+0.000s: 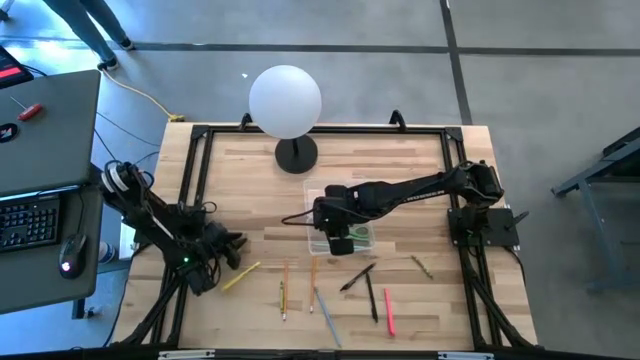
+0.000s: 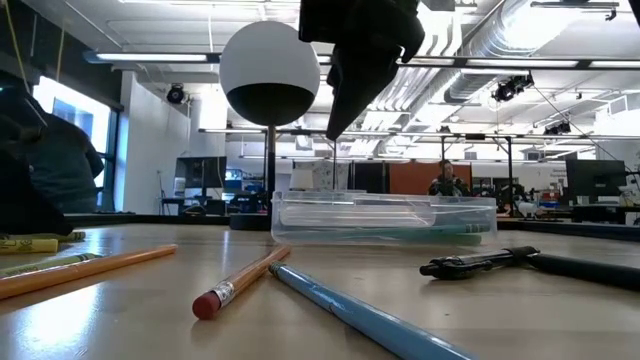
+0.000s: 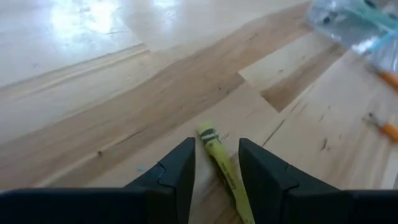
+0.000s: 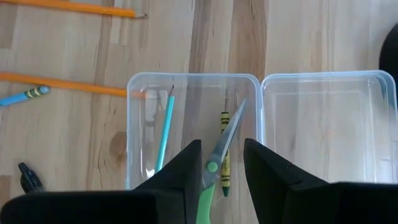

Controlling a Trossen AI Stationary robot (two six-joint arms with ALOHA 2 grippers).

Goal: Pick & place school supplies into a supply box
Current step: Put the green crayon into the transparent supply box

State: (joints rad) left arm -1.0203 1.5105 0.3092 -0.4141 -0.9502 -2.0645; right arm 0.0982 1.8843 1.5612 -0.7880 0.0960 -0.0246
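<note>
My fingers are still above the yellow crayon (image 3: 219, 163) in the left wrist view and would miss the crayon if they closed now, so my left gripper needs to first go about 3 cm outward and about 2 cm lower.
A yellow crayon (image 3: 219, 163) (image 1: 241, 276) lies flat on the wooden table at the near left. My left gripper (image 3: 217, 143) (image 1: 226, 262) is low over it and open, with one finger on either side of its tip end. The clear supply box (image 4: 193, 78) (image 1: 366, 238) (image 2: 380, 215) sits mid-table with its lid (image 4: 326, 124) open beside it. In the box lie green-handled scissors (image 4: 227, 132), a teal pencil (image 4: 165, 134) and a green crayon (image 4: 225, 177). My right gripper (image 4: 222, 143) (image 1: 335, 228) (image 2: 337, 130) hangs open above the box.
Loose supplies lie near the front edge: two orange pencils (image 1: 285, 285) (image 1: 313, 272), a blue one (image 1: 325, 305), two black pens (image 1: 357, 277), a red one (image 1: 388, 312) and two small olive ones. A white globe lamp (image 1: 285, 100) stands behind the box. A black frame (image 1: 200, 160) rims the table.
</note>
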